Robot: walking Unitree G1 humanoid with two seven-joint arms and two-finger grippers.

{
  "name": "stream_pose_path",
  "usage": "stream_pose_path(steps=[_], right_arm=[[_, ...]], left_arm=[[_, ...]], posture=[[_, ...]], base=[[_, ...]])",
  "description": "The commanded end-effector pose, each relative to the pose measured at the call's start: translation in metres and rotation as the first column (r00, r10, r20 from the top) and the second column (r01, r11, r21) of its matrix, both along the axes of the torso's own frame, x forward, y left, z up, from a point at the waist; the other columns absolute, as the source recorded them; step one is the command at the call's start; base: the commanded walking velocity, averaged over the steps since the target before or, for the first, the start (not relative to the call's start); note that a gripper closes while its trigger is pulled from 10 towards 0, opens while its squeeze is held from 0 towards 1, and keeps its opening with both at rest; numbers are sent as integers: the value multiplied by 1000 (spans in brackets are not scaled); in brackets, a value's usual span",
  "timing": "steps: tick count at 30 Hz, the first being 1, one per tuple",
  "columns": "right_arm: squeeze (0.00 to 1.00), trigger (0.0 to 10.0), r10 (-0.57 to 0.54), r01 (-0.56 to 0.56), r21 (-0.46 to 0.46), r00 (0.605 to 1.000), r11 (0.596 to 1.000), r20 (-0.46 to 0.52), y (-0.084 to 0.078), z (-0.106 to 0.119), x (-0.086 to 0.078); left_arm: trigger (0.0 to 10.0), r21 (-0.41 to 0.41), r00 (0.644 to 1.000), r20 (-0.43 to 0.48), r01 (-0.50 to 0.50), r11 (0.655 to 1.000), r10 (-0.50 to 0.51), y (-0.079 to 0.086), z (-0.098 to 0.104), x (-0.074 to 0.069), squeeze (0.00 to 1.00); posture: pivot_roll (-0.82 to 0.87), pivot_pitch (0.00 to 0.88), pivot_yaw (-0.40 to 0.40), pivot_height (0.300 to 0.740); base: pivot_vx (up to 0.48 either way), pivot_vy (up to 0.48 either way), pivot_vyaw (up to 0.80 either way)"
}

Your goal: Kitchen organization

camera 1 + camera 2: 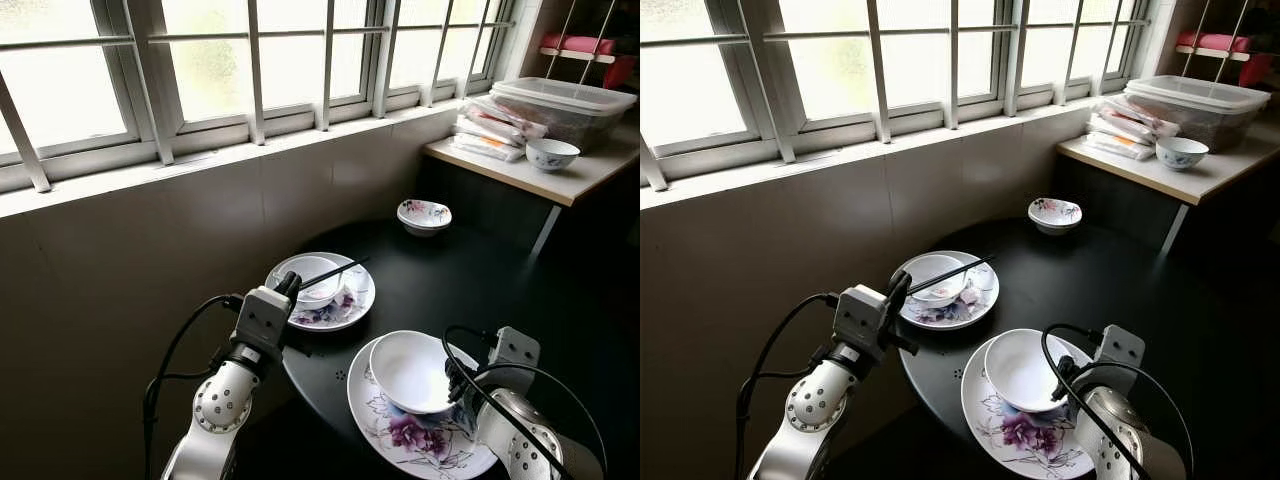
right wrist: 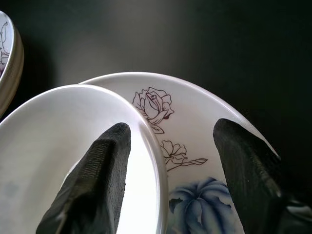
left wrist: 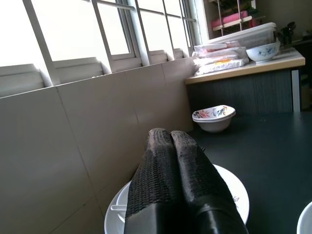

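Observation:
The white bowl's round body is wider than my open fingers, so my right gripper will next grab its thin rim (image 2: pixel 156 151).
On the black round table (image 1: pixel 480 285) a white bowl (image 1: pixel 408 368) sits on a large flowered plate (image 1: pixel 395 440) at the near edge. My right gripper (image 2: pixel 173 129) is open astride the bowl's rim, with one finger inside the bowl and the other over the plate. Farther back, a second flowered plate (image 1: pixel 348 305) holds a small white bowl (image 1: pixel 308 272) with black chopsticks (image 1: pixel 336 271) laid across it. At that plate's near left edge my left gripper (image 3: pixel 170 139) is shut with nothing between its fingers.
A small flowered bowl (image 1: pixel 424 215) stands at the table's far side. To the right, a wooden counter (image 1: pixel 570 182) carries a blue-patterned bowl (image 1: pixel 551 153), stacked packets (image 1: pixel 490 135) and a lidded plastic box (image 1: pixel 565 105). A tiled wall under barred windows runs along the left.

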State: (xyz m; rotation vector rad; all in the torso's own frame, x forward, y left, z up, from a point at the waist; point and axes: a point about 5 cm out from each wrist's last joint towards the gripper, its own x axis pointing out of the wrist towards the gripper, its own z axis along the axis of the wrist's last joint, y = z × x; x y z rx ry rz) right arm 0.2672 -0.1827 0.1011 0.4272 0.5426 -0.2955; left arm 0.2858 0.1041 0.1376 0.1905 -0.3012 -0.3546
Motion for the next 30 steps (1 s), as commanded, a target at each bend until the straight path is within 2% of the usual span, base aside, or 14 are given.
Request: stream_pose_path(steps=[1,2,15,19,20,21,22,23,25,30], right_arm=[[0,8706,27,-25,128,1000,991,-15,30,-5,0],[0,10000,25,-22,134,1000,991,-17,30,-5,0],[0,10000,79,-60,241,994,969,-72,40,-13,0],[0,10000,84,-61,244,993,968,-85,40,-14,0],[0,7412,87,-63,241,992,968,-90,40,-15,0],[0,7412,87,-63,241,992,968,-90,40,-15,0],[0,6235,88,-64,240,992,969,-92,40,-15,0],[0,353,93,-67,238,991,969,-98,40,-16,-1],[0,0,102,-76,232,989,970,-105,40,-18,-2],[0,0,110,-79,235,987,969,-121,41,-22,-3]], left_arm=[[10000,9,1000,-7,-4,1000,4,0,-1,2,0],[10000,11,1000,-9,-5,1000,5,0,-1,2,0],[10000,25,1000,-24,-10,1000,11,0,-5,3,0],[10000,30,1000,-25,-11,1000,11,0,-5,3,0],[10000,31,1000,-25,-12,999,12,0,-5,3,0],[10000,31,1000,-25,-12,999,12,0,-5,3,0],[10000,31,1000,-25,-12,999,13,0,-5,3,0],[10000,32,1000,-26,-12,999,13,0,-5,4,0],[10000,33,1000,-27,-11,999,12,0,-5,4,0],[10000,35,999,-31,-10,999,11,-1,-6,4,0]], posture=[[10,0,-25,740],[10,0,-25,740],[12,0,-27,740],[13,0,-25,740],[13,0,-24,740],[13,0,-24,740],[12,0,-24,740],[12,0,-24,740],[10,0,-23,740],[10,0,-22,740]], base=[[0,0,0],[0,0,0],[0,0,0],[0,0,0],[0,0,0],[0,0,0],[0,0,0],[0,0,0],[0,0,0],[0,0,0]])
